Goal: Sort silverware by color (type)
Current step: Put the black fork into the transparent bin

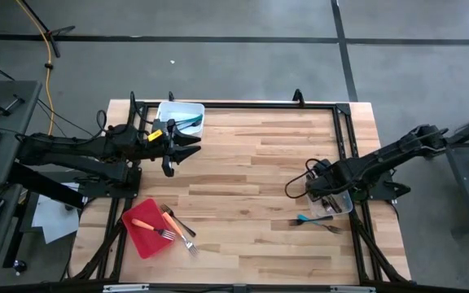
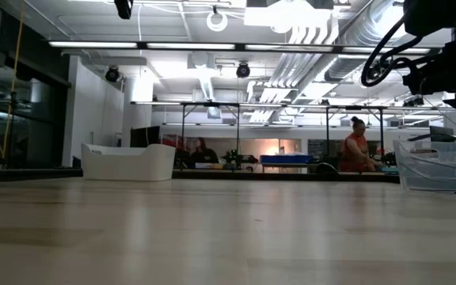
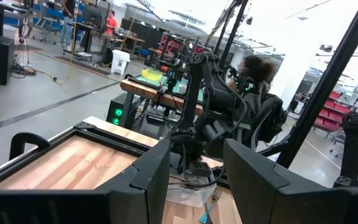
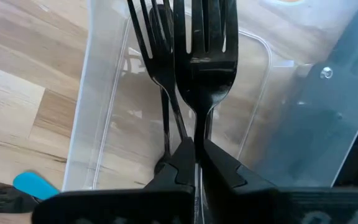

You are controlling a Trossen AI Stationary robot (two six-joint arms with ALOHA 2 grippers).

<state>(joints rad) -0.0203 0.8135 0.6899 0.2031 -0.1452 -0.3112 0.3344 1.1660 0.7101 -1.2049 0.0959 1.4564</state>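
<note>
The black fork is ready to be released from my right gripper: its teeth overlap a fork inside the clear tub (image 1: 336, 203), so the black fork would rest there.
My right gripper (image 1: 330, 195) (image 4: 196, 155) points down into the clear tub (image 1: 336, 203) (image 4: 98, 93) at the table's right and is shut on a black fork (image 4: 205, 68). A second black fork (image 4: 157, 56) lies in that tub beneath it. A teal utensil (image 1: 306, 218) (image 4: 35, 185) and a dark fork (image 1: 329, 227) lie on the wood beside the tub. An orange fork (image 1: 146, 225) lies on the red tray (image 1: 141, 238), with two more forks (image 1: 182, 228) at its edge. Teal utensils (image 1: 189, 122) lie in the white tub (image 1: 169, 110). My left gripper (image 1: 187, 150) (image 3: 194, 168) hovers open near that tub. My right gripper pinches the black fork's slim handle (image 4: 202, 134), just behind the head, between its two fingers. The fingers come from above, pointing down, and meet the fork crosswise. The fork is roughly level inside the clear tub; whether the tines touch the tub's floor I cannot tell.
A black frame rail (image 1: 243, 103) runs round the tabletop. The middle of the wooden table (image 1: 251, 179) is bare wood. In the low view the white tub (image 2: 129, 162) stands far left and the clear tub (image 2: 442, 166) at the right. A person (image 3: 257, 68) sits beyond the table.
</note>
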